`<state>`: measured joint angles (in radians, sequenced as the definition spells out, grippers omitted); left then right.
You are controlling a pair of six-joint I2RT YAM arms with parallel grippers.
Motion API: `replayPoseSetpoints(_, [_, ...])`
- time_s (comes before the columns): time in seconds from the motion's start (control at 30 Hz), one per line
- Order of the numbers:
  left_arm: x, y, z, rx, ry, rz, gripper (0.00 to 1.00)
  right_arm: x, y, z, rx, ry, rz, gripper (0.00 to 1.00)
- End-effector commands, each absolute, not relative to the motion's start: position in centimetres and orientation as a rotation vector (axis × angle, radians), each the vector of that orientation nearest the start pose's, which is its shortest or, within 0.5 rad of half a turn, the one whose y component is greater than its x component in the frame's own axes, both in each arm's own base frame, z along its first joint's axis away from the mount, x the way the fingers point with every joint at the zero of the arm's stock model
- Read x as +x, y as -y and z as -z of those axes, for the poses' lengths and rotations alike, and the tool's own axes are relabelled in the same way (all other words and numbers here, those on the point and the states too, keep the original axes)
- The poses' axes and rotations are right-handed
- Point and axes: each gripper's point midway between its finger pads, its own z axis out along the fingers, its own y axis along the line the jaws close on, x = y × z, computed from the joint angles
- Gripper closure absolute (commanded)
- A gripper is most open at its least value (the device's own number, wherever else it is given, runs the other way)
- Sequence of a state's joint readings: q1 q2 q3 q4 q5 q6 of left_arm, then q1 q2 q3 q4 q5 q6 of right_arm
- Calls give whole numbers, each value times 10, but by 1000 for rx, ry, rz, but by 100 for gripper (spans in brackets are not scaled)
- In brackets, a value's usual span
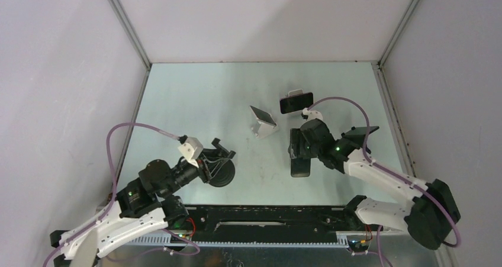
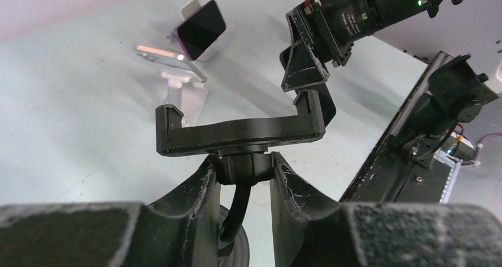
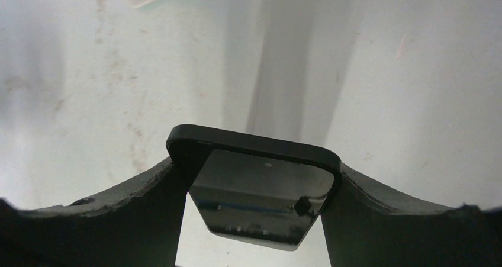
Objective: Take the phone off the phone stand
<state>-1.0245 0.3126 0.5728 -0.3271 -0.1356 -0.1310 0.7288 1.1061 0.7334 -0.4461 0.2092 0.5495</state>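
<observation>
My right gripper stays closed on the black phone for now and should first lower it about 9 cm and move about 2 cm outward, then let go. The phone hangs above the pale table and would fall tilted onto it if I opened now.
A black phone stand with a round base and a clamp cradle sits at the near left. Its cradle is empty. My left gripper is shut on the stand's neck joint, just under the cradle. My right gripper is shut on the black phone, holding it by its long edges to the right of the stand and well apart from it. In the right wrist view the phone sits between the two fingers above the pale table.
A white stand carrying another dark phone stands at the back; it also shows in the left wrist view. A silver stand holding a phone is left of it. The black rail runs along the near edge.
</observation>
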Motion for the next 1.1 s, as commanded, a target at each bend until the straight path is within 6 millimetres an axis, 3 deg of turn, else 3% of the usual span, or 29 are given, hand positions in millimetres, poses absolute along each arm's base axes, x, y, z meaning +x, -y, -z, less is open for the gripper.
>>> replayPoseSetpoints(0.0, [144, 169, -278, 528, -1562, 714, 100, 257, -181, -97, -49, -2361, -346, 100])
replayPoseSetpoints(0.3, [141, 165, -270, 613, -1614, 657, 100, 274, -182, -61, -59, -2413, -320, 91])
replayPoseSetpoints(0.53, [140, 169, -266, 670, -1622, 638, 100, 275, -177, -35, -30, -2482, -244, 75])
replayPoseSetpoints(0.8, [143, 168, -260, 671, -1629, 612, 100, 271, -172, -19, -33, -2540, -136, 61])
replayPoseSetpoints(0.9, [144, 167, -260, 660, -1633, 608, 100, 266, -170, -16, -21, -2542, -92, 52])
replayPoseSetpoints(0.93, [141, 161, -268, 635, -1598, 626, 100, 267, -168, -16, -14, -2535, -70, 48])
replayPoseSetpoints(1.07, [146, 167, -259, 640, -1636, 614, 100, 263, -166, -15, 7, -2532, -30, 33])
